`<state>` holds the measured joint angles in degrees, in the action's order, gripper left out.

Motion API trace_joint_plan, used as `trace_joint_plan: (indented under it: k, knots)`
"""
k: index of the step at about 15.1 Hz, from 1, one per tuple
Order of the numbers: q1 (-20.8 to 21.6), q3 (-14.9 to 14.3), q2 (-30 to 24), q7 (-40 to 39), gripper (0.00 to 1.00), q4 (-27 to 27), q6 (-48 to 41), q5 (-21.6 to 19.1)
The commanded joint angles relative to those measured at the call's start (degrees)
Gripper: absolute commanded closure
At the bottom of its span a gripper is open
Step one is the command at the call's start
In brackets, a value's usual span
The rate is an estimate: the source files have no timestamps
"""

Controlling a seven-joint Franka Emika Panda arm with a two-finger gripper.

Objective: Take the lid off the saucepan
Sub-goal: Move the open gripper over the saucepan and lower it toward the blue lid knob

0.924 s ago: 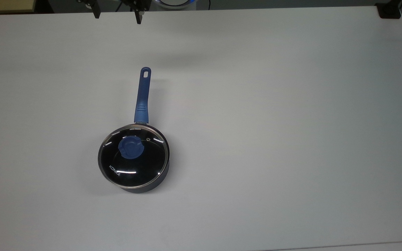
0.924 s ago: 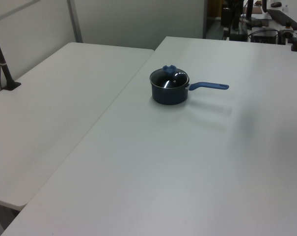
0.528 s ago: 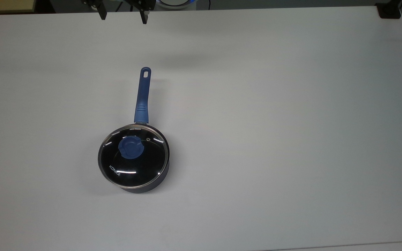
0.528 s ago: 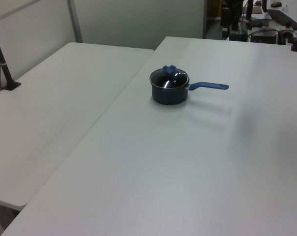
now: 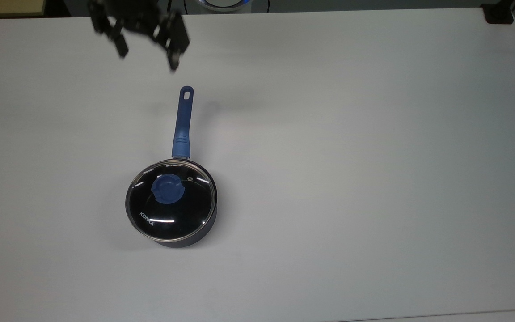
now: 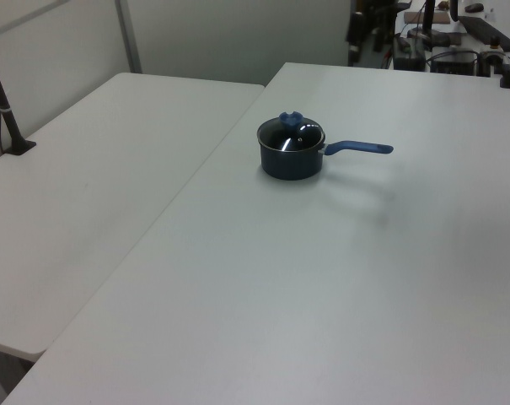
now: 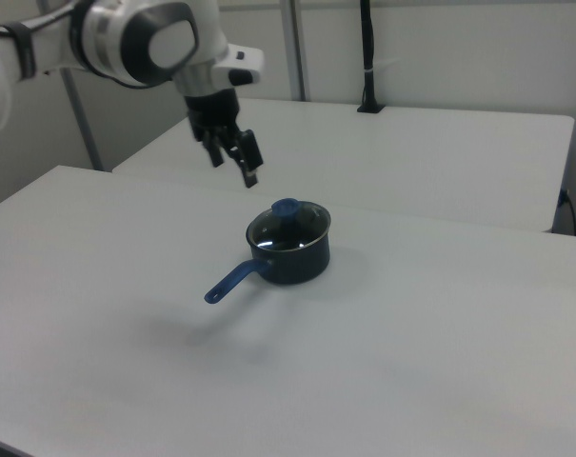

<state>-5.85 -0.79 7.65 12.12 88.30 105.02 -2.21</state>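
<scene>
My gripper grabs the glass lid by its blue knob next, to lift the lid off the saucepan.
The saucepan stands on the white table, its slim blue handle pointing to the top view's upper edge. The glass lid with its blue knob rests on the pan's rim. My gripper hangs open in the air beyond the handle's tip, holding nothing. In the right view the gripper is above and to the left of the saucepan and lid. The left view has the saucepan with the handle pointing right.
A second white table adjoins this one on the left view's left, with a black post clamped to it. A black clamp sits at the top view's upper right corner. Equipment lies past the far edge.
The gripper has come in from the table's far edge, moving toward the handle's tip in the top view. Its fingers stay apart. Saucepan and lid have not moved.
</scene>
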Motion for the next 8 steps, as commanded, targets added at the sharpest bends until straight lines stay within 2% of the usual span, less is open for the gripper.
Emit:
trace_joint_plan:
  k: [1,2,3,5,8]
  knots:
    - [0.1,-0.7,5.5,12.5,0.0,-2.3,8.3,0.6]
    - [0.2,-1.1,6.7,17.2,0.0,-2.3,11.5,2.6]
    - [0.3,-1.1,7.3,18.5,0.0,-2.3,13.2,3.4]
    - [0.7,-1.1,9.3,19.8,0.0,-2.4,13.9,3.5]
    - [0.8,-1.1,13.3,27.2,0.0,-2.4,17.8,4.7]
